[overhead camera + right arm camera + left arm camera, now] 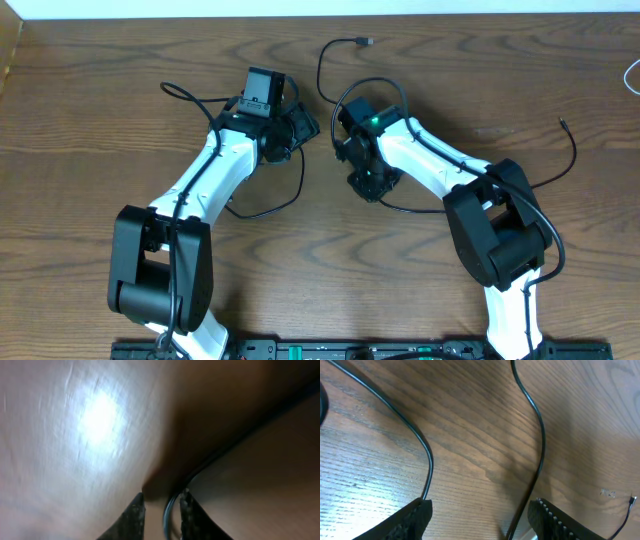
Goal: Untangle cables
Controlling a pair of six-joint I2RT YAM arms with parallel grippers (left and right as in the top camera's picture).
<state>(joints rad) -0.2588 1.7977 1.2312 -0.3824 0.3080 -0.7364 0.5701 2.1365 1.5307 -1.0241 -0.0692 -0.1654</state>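
Note:
Next, my right gripper grabs the black cable (322, 62) at its bend, leaving the adjoining part of the cable free for my left gripper to untangle.
A thin black cable (322, 62) loops over the wooden table between the two arms, with a small plug (367, 42) at the far end. My left gripper (297, 126) is open. In its wrist view the left gripper (482, 507) is spread wide, one strand of black cable (540, 445) runs down between the fingers close to the right one, and another strand (427, 455) ends behind the left finger. My right gripper (370, 184) points down at the table. Its jaws (162, 496) stand narrow around the black cable (169, 508), with a gap still left.
A white cable (630, 76) shows at the right edge of the table. Another black strand (571, 150) curves by the right arm's elbow, and a loop (290, 200) lies beside the left arm. A small cable end (632, 501) lies right of the left gripper.

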